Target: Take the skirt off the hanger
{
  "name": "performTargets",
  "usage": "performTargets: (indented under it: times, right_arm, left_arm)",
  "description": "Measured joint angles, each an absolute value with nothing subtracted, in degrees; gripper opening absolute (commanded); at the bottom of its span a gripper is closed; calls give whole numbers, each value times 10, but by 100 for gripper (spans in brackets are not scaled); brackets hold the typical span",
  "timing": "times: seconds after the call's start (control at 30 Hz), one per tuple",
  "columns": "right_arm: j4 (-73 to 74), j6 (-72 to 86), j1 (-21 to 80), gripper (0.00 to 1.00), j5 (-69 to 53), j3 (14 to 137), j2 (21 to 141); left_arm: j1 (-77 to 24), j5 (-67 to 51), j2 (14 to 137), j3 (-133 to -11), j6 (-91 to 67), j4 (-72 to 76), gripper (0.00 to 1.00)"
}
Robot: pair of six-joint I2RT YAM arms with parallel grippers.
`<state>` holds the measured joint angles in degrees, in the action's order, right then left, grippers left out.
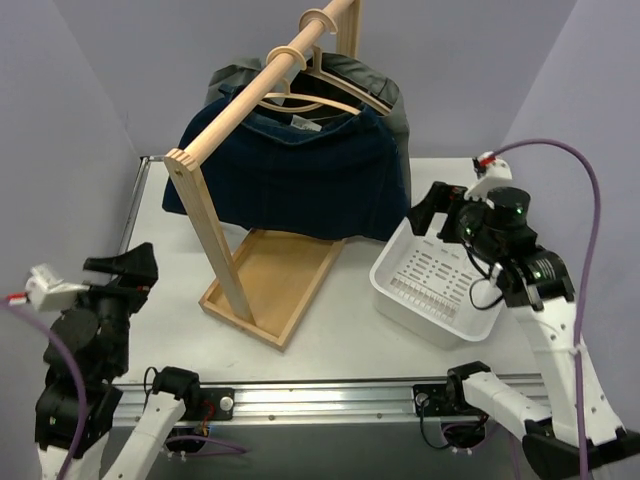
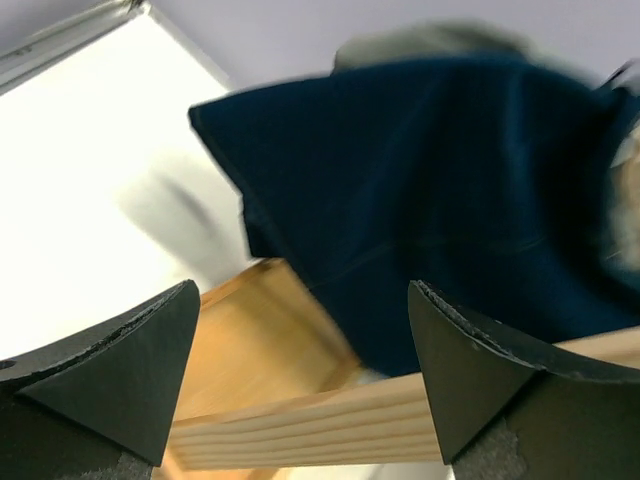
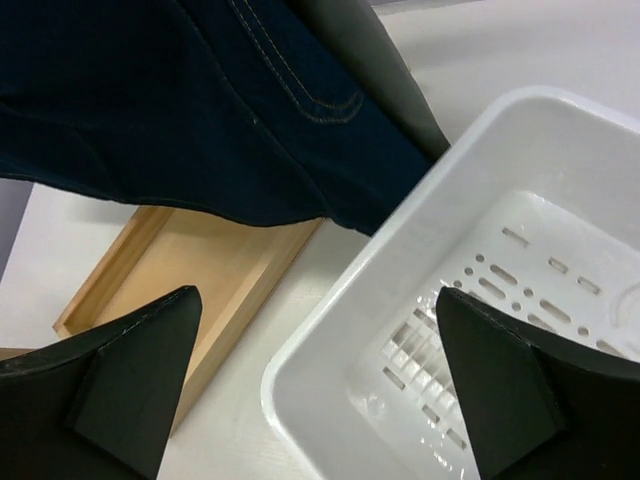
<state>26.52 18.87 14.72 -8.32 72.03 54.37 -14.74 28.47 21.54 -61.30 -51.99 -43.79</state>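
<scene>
I need to lift the skirt and hanger off the rack's bar, so next I should grab the skirt's basket-side waist end (image 1: 372, 124), below the hanger tip (image 1: 357, 111), with my right gripper.
A dark blue denim skirt (image 1: 300, 175) hangs on a wooden hanger (image 1: 318, 95) from the rail of a wooden rack (image 1: 262, 82). It also shows in the left wrist view (image 2: 430, 190) and the right wrist view (image 3: 190, 110). My left gripper (image 1: 125, 268) is open and empty at the near left, apart from the skirt, with the rack's post (image 2: 380, 420) between its fingers in its own view. My right gripper (image 1: 432, 212) is open and empty above the far left corner of a white basket (image 1: 400, 285), just right of the skirt's hem.
A second dark grey garment (image 1: 375, 85) hangs behind the skirt. The rack stands on a shallow wooden tray base (image 1: 280, 285). The perforated white basket (image 3: 330, 340) sits on the white table right of the rack. Grey walls close in left, right and back.
</scene>
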Motion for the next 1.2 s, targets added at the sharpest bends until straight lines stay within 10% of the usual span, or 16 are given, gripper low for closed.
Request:
performTargets:
  times: [0.57, 0.93, 1.07, 1.2]
  right_arm:
    - [112, 68, 147, 98, -298, 948, 824]
    - [67, 46, 172, 75, -446, 990, 927]
    - [68, 26, 190, 57, -490, 996, 933]
    - [63, 12, 200, 1, -518, 1001, 933]
  left_arm:
    - [-150, 281, 370, -689, -336, -483, 94]
    - [-150, 283, 372, -693, -284, -492, 98]
    - [-150, 279, 390, -709, -272, -497, 93]
    - [-150, 264, 404, -722, -265, -501, 90]
